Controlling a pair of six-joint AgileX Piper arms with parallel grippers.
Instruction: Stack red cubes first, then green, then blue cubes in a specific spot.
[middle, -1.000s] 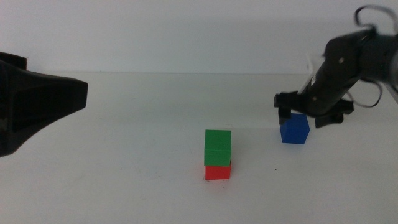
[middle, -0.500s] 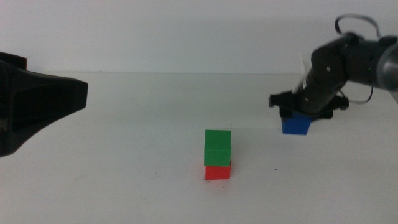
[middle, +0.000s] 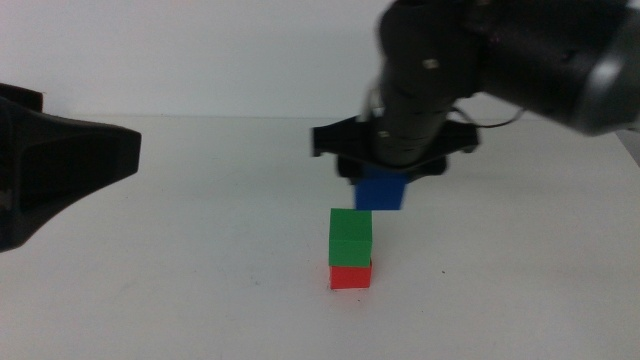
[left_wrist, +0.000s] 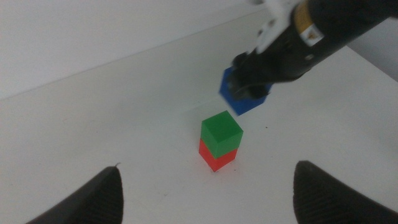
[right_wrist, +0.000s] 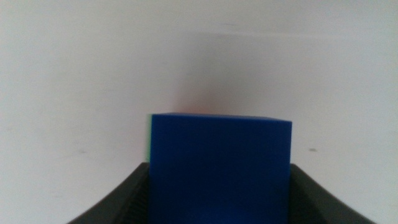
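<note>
The blue cube's lower edge (middle: 379, 208) is still above and beside the green cube's top (middle: 350, 222), so the robot's right gripper must line up and lower the blue cube before letting it go.
The green cube (middle: 350, 237) sits squarely on the red cube (middle: 350, 276) near the table's middle; both also show in the left wrist view, green (left_wrist: 221, 130) on red (left_wrist: 214, 158). My right gripper (middle: 381, 190) is shut on the blue cube (middle: 380, 192) and holds it in the air just above and slightly right of the green cube. The blue cube fills the right wrist view (right_wrist: 221, 165) between the jaws and shows in the left wrist view (left_wrist: 239, 93). My left gripper (left_wrist: 208, 199) is open and empty, waiting at the table's left.
The plain white tabletop (middle: 200, 250) surrounds the stack. The left arm's dark body (middle: 60, 170) stands at the left edge. The right arm (middle: 480, 60) reaches in from the upper right over the stack.
My right gripper has lifted the blue cube off the table at the right and carried it leftward to just above the green cube. The stack and left arm have not moved.
</note>
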